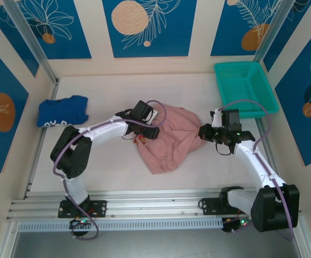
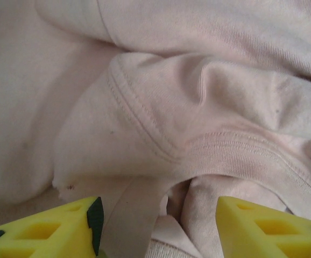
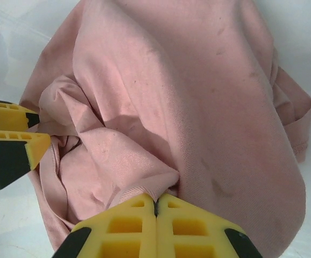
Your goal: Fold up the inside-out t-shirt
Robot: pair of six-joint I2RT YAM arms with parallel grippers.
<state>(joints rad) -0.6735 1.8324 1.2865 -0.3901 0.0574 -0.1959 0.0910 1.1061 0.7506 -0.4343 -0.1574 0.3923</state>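
The left gripper grips the t-shirt by the stitched seam beside the ribbed collar next, to spread out the t-shirt for folding.
The inside-out t-shirt (image 1: 171, 141) lies crumpled in a dusty-pink heap at the middle of the table. My left gripper (image 1: 146, 128) is at the heap's left edge. In the left wrist view it (image 2: 158, 210) stands open, with the ribbed collar (image 2: 241, 153) and loose folds lying between its yellow fingers (image 2: 64, 228). My right gripper (image 1: 204, 132) is at the heap's right edge. In the right wrist view it (image 3: 156, 203) is shut on a pinched fold of the shirt (image 3: 198, 91). That view also has the left gripper's fingers (image 3: 13, 141) at the left.
A folded royal-blue garment (image 1: 63, 112) lies at the far left of the table. A teal basket (image 1: 245, 86) stands at the back right. Rails run along the table's left side and the near edge (image 1: 145, 207).
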